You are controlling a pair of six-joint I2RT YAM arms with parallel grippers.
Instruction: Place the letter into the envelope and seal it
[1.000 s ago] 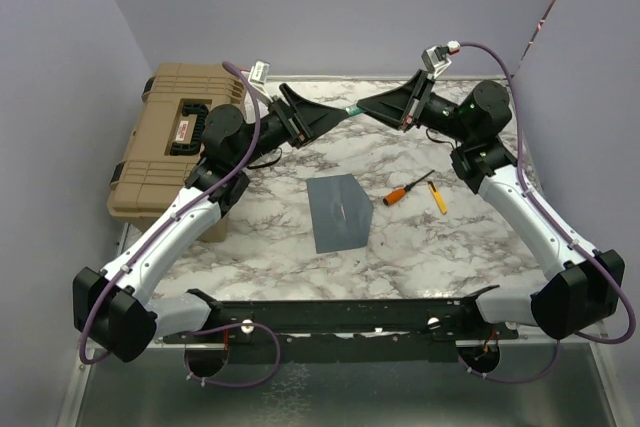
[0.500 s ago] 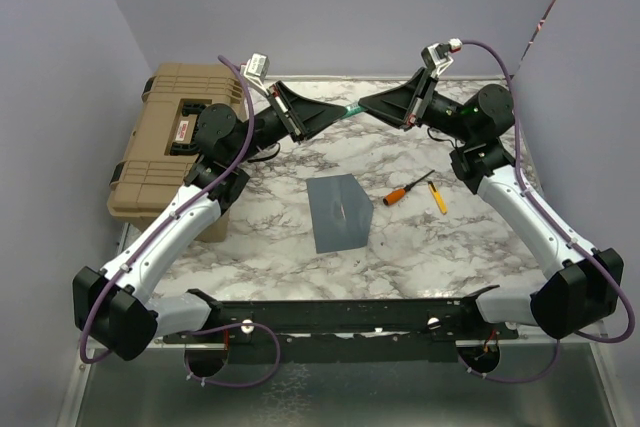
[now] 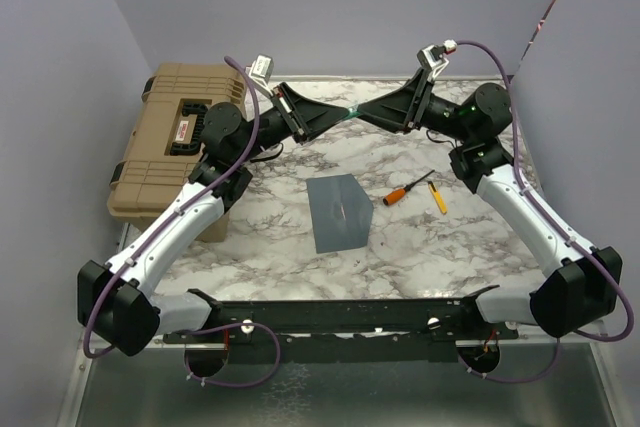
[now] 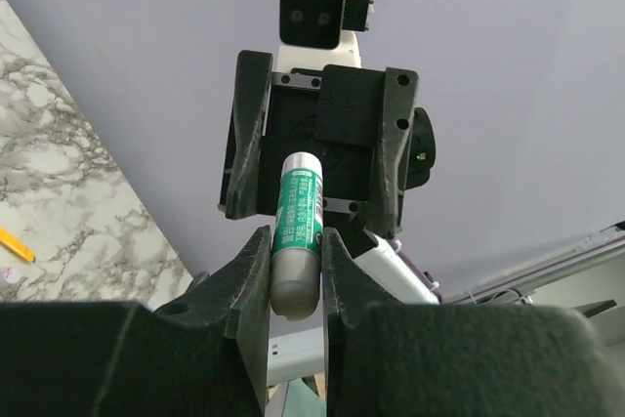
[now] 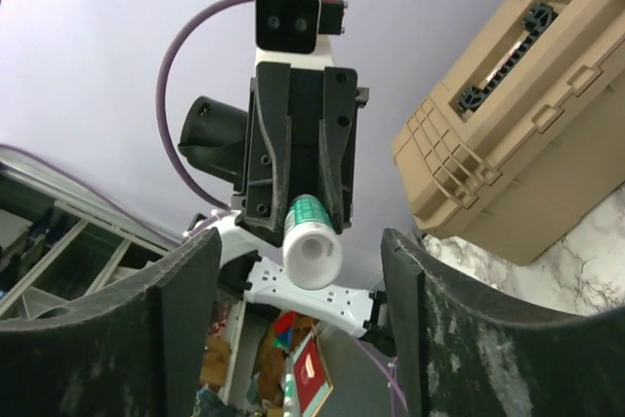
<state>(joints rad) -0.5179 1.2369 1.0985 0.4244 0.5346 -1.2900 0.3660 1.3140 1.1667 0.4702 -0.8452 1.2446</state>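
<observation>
The robot's right hand should next grab the glue stick by its white end (image 3: 357, 109). The glue stick's opposite end then stays free to seal the envelope (image 3: 338, 211).
The grey-blue envelope (image 3: 338, 211) lies flat in the middle of the marble table. The letter is out of view. Both arms are raised at the back of the table, with their grippers tip to tip. My left gripper (image 3: 338, 116) (image 4: 296, 266) is shut on a green-and-white glue stick (image 3: 350, 113) (image 4: 298, 231), gripping its grey end. My right gripper (image 3: 367, 112) (image 5: 301, 246) stands open, its fingers apart on either side of the stick's white end (image 5: 312, 246) and not touching it.
A tan tool case (image 3: 170, 137) (image 5: 518, 134) sits at the back left of the table. An orange-handled screwdriver (image 3: 407, 189) and a yellow pencil-like piece (image 3: 438, 197) lie right of the envelope.
My left gripper closed on the glue stick, then my right gripper opened and let go of it. Both arms stayed raised and drew slightly closer.
</observation>
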